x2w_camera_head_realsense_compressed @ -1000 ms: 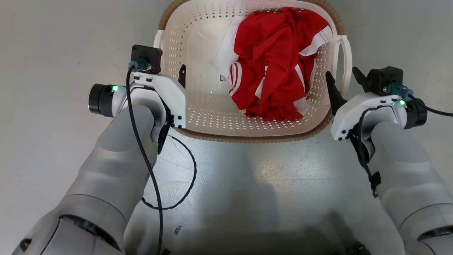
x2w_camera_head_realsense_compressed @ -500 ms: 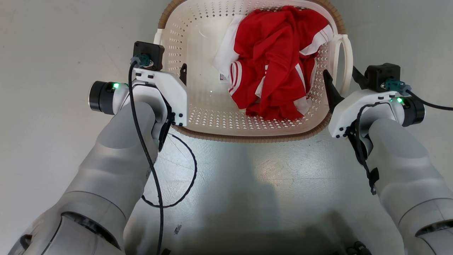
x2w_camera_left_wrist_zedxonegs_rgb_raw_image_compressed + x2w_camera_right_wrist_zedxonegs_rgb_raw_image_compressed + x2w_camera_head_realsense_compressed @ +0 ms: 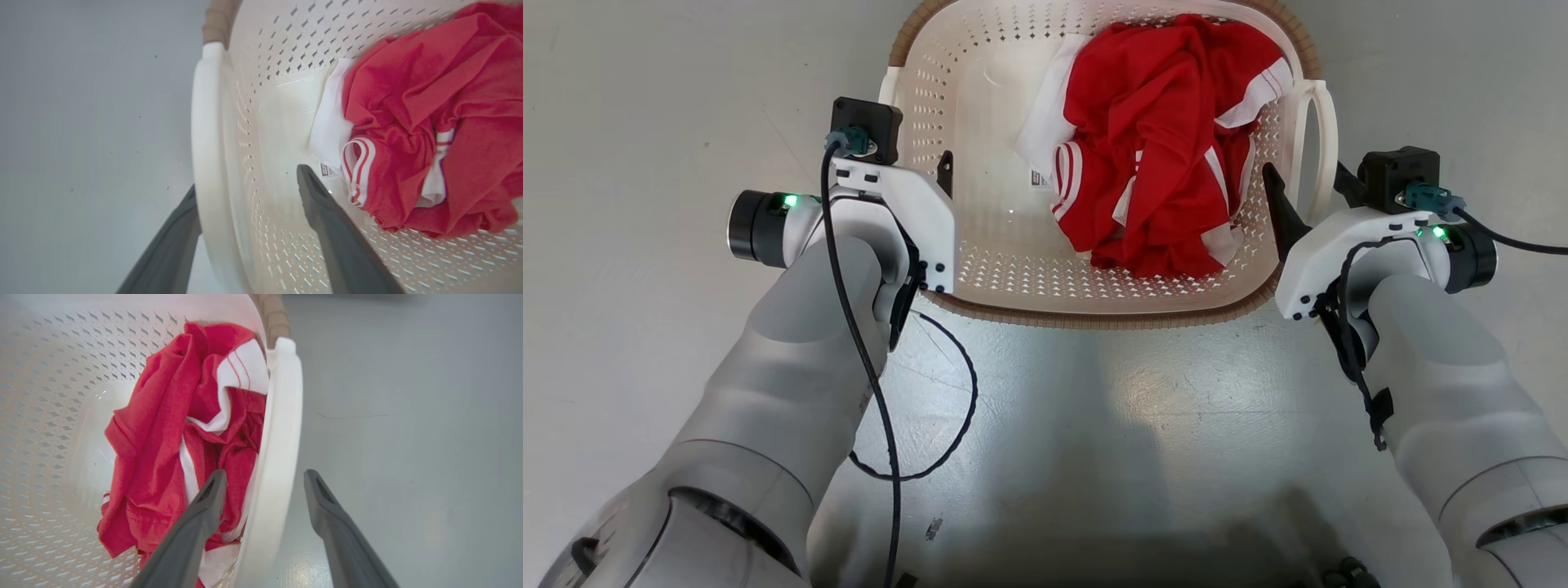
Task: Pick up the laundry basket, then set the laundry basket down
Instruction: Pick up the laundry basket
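Note:
The left gripper next needs to grab the basket by its white loop handle (image 3: 204,122) to pick it up and set it down, since the basket is far too wide for the fingers and holds loose clothes.
The laundry basket (image 3: 1094,315), cream-white with holes and a brown rim band, stands on the grey floor just ahead of me. My left gripper (image 3: 916,167) is open and straddles the basket's left white loop handle (image 3: 204,122); one finger is outside the handle and the other is inside the basket wall (image 3: 282,45). My right gripper (image 3: 1307,189) is open too. In the right wrist view the right loop handle (image 3: 282,416) runs between its two dark fingers (image 3: 204,506), with a gap on the outer side.
Crumpled red-and-white clothes (image 3: 1160,139) fill the right half of the basket, close to my right gripper's inner finger. A black cable (image 3: 960,408) loops down from my left arm over the bare grey floor (image 3: 645,98) around the basket.
My right gripper has slid slightly left and forward, its fingers still straddling the right handle. The left gripper crept slightly forward early on and has since held still.

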Tool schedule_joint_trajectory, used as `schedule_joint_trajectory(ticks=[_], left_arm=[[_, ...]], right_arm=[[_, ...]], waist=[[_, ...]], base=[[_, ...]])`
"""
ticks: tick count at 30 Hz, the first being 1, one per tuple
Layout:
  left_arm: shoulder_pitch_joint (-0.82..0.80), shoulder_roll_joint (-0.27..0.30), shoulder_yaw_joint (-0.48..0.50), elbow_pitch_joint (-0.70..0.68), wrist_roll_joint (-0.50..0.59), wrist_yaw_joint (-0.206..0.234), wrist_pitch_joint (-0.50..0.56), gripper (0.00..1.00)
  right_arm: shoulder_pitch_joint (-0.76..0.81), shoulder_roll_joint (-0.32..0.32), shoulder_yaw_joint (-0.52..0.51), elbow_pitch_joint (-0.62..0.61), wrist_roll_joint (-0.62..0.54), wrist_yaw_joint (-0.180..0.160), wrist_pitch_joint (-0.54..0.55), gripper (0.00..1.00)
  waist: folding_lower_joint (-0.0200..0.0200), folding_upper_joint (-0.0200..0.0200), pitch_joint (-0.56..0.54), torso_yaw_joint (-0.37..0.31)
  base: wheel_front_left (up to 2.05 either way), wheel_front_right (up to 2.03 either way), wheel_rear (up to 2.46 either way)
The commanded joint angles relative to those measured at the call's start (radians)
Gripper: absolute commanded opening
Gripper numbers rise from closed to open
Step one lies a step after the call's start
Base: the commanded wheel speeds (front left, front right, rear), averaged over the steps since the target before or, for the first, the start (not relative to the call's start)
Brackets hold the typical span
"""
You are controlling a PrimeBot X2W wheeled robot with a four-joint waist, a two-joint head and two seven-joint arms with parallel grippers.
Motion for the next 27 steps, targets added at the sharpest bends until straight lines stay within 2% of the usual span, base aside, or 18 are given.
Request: schedule_joint_trajectory(ticks=[1, 2, 4, 5, 6, 7, 8, 16, 27], left_arm=[[-0.011, 0.022, 0.006, -0.002, -0.008, 0.013, 0.005, 1.0], [-0.012, 0.022, 0.003, -0.001, -0.01, 0.014, 0.007, 1.0], [-0.01, 0.022, -0.014, 0.001, -0.005, 0.017, 0.018, 1.0], [-0.01, 0.022, -0.023, -0.001, -0.003, 0.014, 0.023, 0.57], [-0.01, 0.022, -0.028, -0.003, -0.003, 0.016, 0.022, 0.24], [-0.01, 0.022, -0.038, -0.002, 0.0, 0.017, 0.029, 0.24], [-0.009, 0.022, -0.046, -0.002, 0.001, 0.018, 0.038, 0.0], [0.017, 0.022, -0.076, -0.037, -0.038, 0.05, 0.066, 0.0], [0.079, 0.022, -0.114, -0.07, -0.116, 0.076, 0.067, 0.0]], right_arm=[[0.036, 0.024, 0.017, 0.002, 0.013, 0.003, -0.005, 0.96], [0.036, 0.024, 0.018, 0.003, 0.015, 0.003, -0.005, 0.9], [0.037, 0.025, 0.019, 0.005, 0.019, 0.003, -0.003, 0.41], [0.037, 0.025, 0.019, 0.006, 0.021, 0.003, -0.001, 0.11], [0.038, 0.025, 0.019, 0.007, 0.024, 0.003, 0.005, 0.0], [0.038, 0.025, 0.018, 0.007, 0.027, 0.003, 0.008, 0.0], [0.037, 0.025, 0.016, 0.008, 0.029, 0.003, 0.009, 0.0], [0.05, 0.027, 0.015, 0.012, 0.034, 0.003, 0.014, 0.0], [0.079, 0.027, 0.04, 0.014, 0.046, 0.003, 0.051, 0.0]], waist=[[0.0, 0.0, 0.0, 0.0], [0.0, 0.0, 0.001, 0.0], [0.0, 0.0, 0.004, 0.001], [0.0, 0.0, 0.006, 0.001], [0.0, 0.0, 0.008, 0.0], [0.0, 0.0, 0.011, -0.001], [0.0, 0.0, 0.013, -0.001], [0.0, 0.0, 0.002, 0.0], [0.0, 0.0, -0.083, 0.02]], base=[[0.0, 0.0, 0.0], [0.0, 0.0, 0.0], [0.0, 0.0, 0.0], [0.0, 0.0, 0.0], [0.0, 0.0, 0.0], [0.0, 0.0, 0.0], [0.0, 0.0, 0.0], [0.0, 0.0, 0.0], [0.0, 0.0, 0.0]])
